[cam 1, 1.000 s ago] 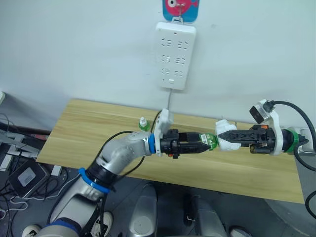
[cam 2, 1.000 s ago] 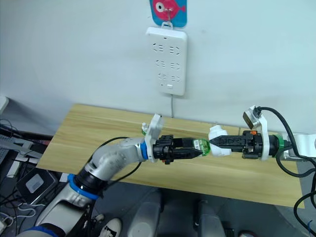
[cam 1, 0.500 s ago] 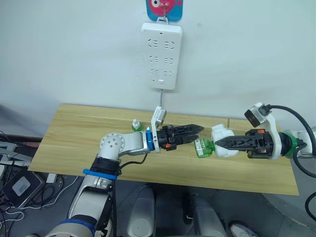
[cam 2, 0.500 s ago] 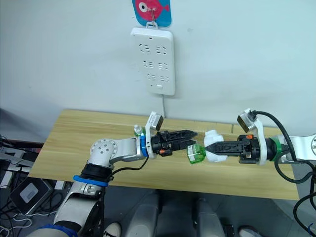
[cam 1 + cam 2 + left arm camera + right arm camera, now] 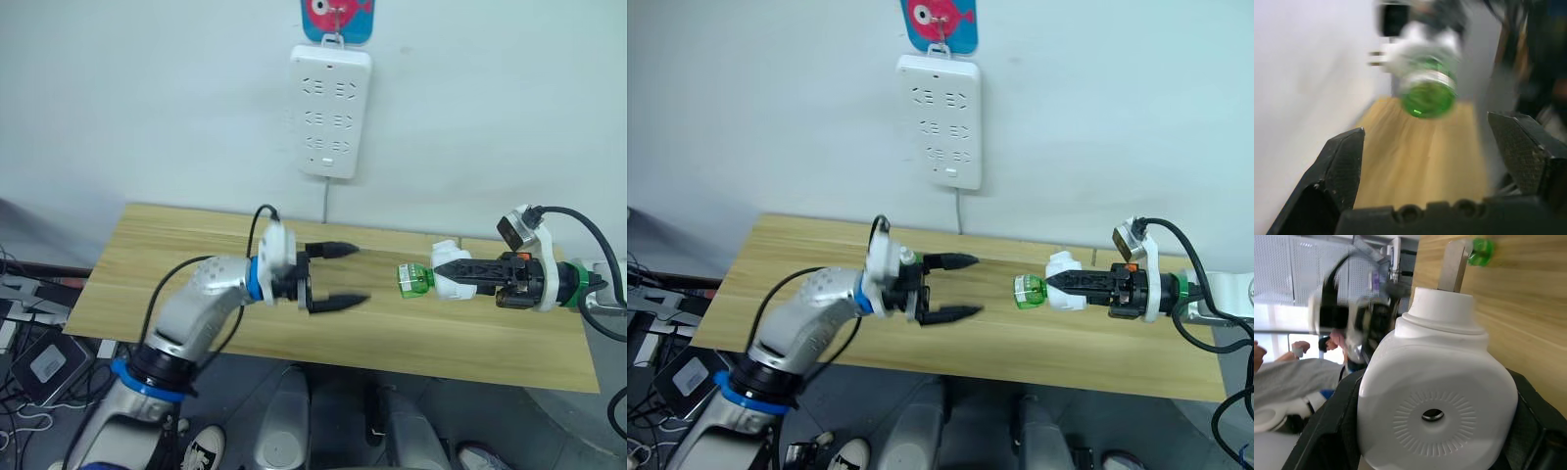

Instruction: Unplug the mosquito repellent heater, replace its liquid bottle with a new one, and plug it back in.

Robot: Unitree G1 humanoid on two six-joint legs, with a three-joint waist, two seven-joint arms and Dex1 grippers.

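Note:
I should next grab the bottle by its green base (image 5: pixel 413 280) with my left gripper, since the white heater, held by my right gripper, covers the bottle's top.
My right gripper (image 5: pixel 443 273) is shut on the mosquito repellent heater (image 5: pixel 452 288), a small white rounded unit held above the table's right part. Its green liquid bottle (image 5: pixel 414 279) sticks out sideways toward my left arm. My left gripper (image 5: pixel 358 272) hangs a short way to the left of the bottle, wide open and holding nothing. In the left wrist view the bottle's green base (image 5: pixel 1427 93) faces the open fingers (image 5: pixel 1342 161), with the heater (image 5: pixel 1420 49) behind it. The right wrist view shows the heater's vent hole (image 5: pixel 1432 415). A second small green bottle (image 5: pixel 1480 245) stands on the table.
The wooden table (image 5: pixel 186 255) runs under both arms, against a white wall. A long white power strip (image 5: pixel 330 113) hangs on the wall above the table's middle, its cord dropping behind the table. A black cable trails from my right wrist.
My left gripper was shut on the green bottle, then let go. It has drawn back to the left and opened wide. The bottle stays in the heater.

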